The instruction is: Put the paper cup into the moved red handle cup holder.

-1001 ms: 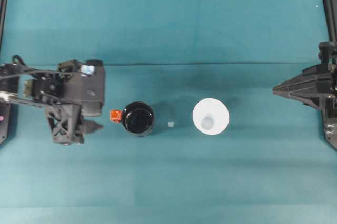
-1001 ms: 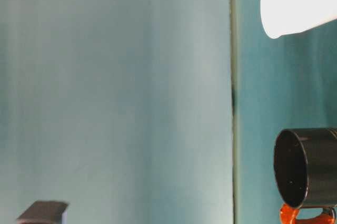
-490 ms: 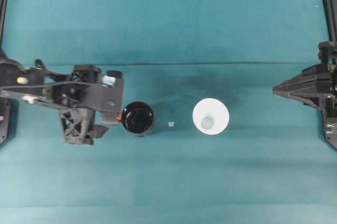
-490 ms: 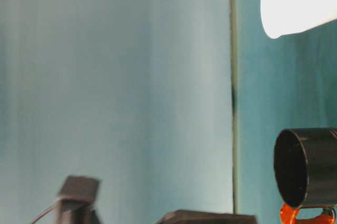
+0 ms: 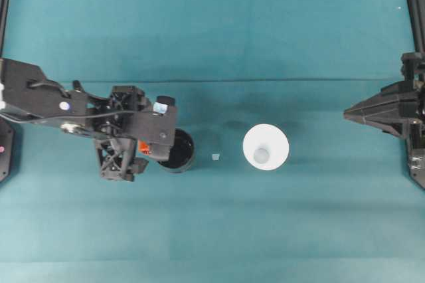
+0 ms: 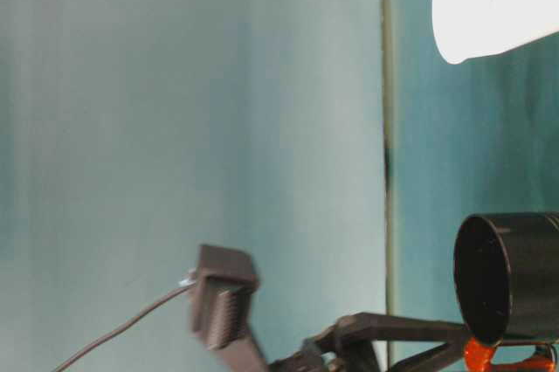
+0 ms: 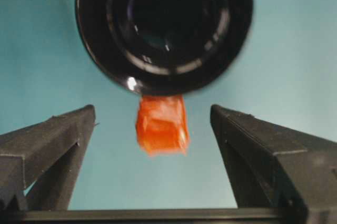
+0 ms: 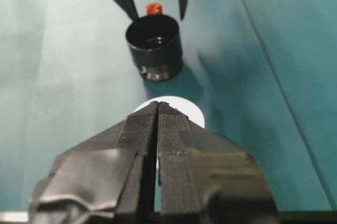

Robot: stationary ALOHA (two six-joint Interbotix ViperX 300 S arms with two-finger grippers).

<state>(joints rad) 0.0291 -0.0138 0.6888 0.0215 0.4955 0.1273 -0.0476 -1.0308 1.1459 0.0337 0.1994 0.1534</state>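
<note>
The robot will next grip the cup holder by its orange-red handle with the left gripper to move the cup holder, and its opening will stay free for the paper cup.
The red handle cup holder is a glossy black cup standing left of centre, its orange-red handle pointing left. My left gripper is open. In the left wrist view its fingers flank the handle without touching it, just short of the holder. The white paper cup stands upright to the right of the holder, untouched. Far right, my right gripper is shut on nothing. From its wrist I see the paper cup beyond its tip, then the holder.
A tiny pale scrap lies on the teal cloth between holder and cup. Black frame rails stand at the table's left and right edges. In the table-level view the holder and cup stand apart.
My left arm has travelled right toward the holder and now covers its left side, with the open fingers on either side of the handle. The right arm, cup and holder have not moved.
</note>
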